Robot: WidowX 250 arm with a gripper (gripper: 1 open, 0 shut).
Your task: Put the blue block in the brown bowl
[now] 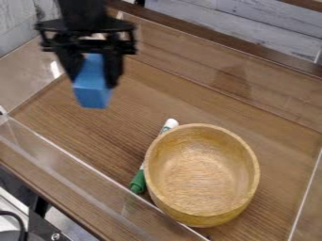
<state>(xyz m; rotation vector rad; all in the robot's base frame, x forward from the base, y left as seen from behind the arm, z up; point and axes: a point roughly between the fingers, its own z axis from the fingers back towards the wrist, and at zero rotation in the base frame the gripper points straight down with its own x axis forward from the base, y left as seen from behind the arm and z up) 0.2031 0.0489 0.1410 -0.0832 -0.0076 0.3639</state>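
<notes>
My gripper should keep holding the blue block (90, 88) and move it about 12 cm across, over the brown bowl (201, 174), and about 4 cm down before letting go. The block is still high up and well short of the bowl.
My gripper (92, 75) points straight down over the left middle of the wooden table and is shut on the blue block (90, 88). The block hangs between the black fingers, clear of the tabletop. The brown bowl (201, 174) stands at the lower right, empty, well below and to the right of the block in the picture.
A green-and-white marker pen (152, 155) lies against the bowl's left side. Clear acrylic walls (75, 165) fence the table along the front and right edges. A clear plastic stand (141, 28) is at the back, partly behind the arm.
</notes>
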